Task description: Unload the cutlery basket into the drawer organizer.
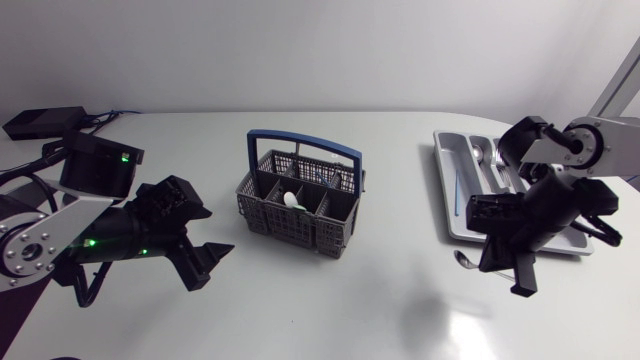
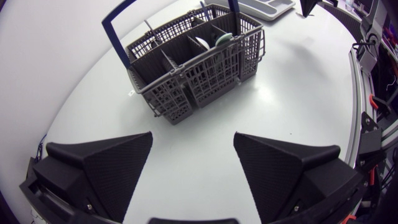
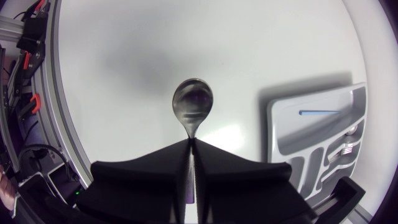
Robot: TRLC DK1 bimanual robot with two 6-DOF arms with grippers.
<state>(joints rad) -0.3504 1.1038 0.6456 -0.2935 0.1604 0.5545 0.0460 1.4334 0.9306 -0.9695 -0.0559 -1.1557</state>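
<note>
My left gripper grabs the white utensil by its exposed top end [image 1: 290,199] next, since the basket's sides close in around the rest.
The grey cutlery basket [image 1: 300,205] with a blue handle stands mid-table and still holds a white and green utensil [image 1: 291,200]. My left gripper [image 1: 207,265] rests open to its left, empty; in the left wrist view the basket [image 2: 199,59] lies well ahead of the open gripper [image 2: 193,146]. My right gripper [image 1: 500,268] hangs beside the near left corner of the white drawer organizer [image 1: 450,190], shut on a metal spoon [image 1: 465,258]. In the right wrist view the spoon [image 3: 193,102] has its bowl sticking out ahead and its handle pinched in the gripper [image 3: 191,144], over bare table.
The organizer [image 3: 314,127] holds several pieces of cutlery [image 1: 490,160] and a blue-handled item [image 1: 458,185] in its compartments. A black box [image 1: 45,122] with cables sits at the table's far left corner.
</note>
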